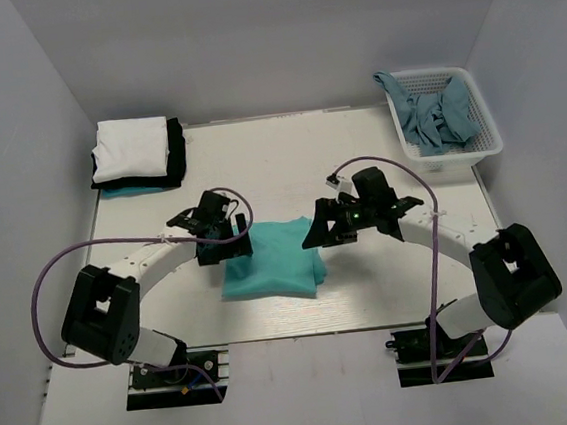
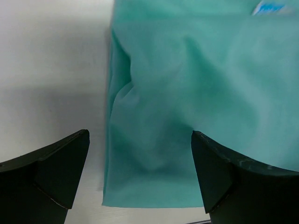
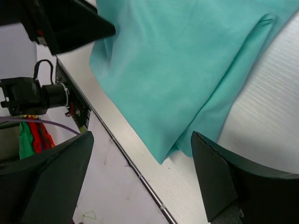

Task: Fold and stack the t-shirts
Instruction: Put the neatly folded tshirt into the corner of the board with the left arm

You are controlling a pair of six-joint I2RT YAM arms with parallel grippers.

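Observation:
Next, my left gripper grabs the turquoise-green t-shirt by its folded side edge (image 1: 227, 271) (image 2: 114, 129), layers pinched together, so it stacks still folded.
A turquoise-green t-shirt (image 1: 270, 259) lies folded into a rough square on the white table between my two grippers. In the left wrist view the shirt (image 2: 187, 93) shows its left folded edge and a small blue neck label (image 2: 268, 8). My left gripper (image 1: 228, 240) is open and empty above the shirt's left edge. My right gripper (image 1: 323, 231) is open and empty above the shirt's right edge; its view shows the shirt's layered near corner (image 3: 187, 84). A stack of folded shirts sits at the back left: white (image 1: 131, 147) on black (image 1: 176, 152) on teal (image 1: 126, 190).
A white plastic lattice basket (image 1: 484, 133) stands at the back right with crumpled blue-grey cloth (image 1: 435, 117) in it. The table's near edge with a metal rail (image 3: 140, 177) runs just below the shirt. Grey walls enclose the table.

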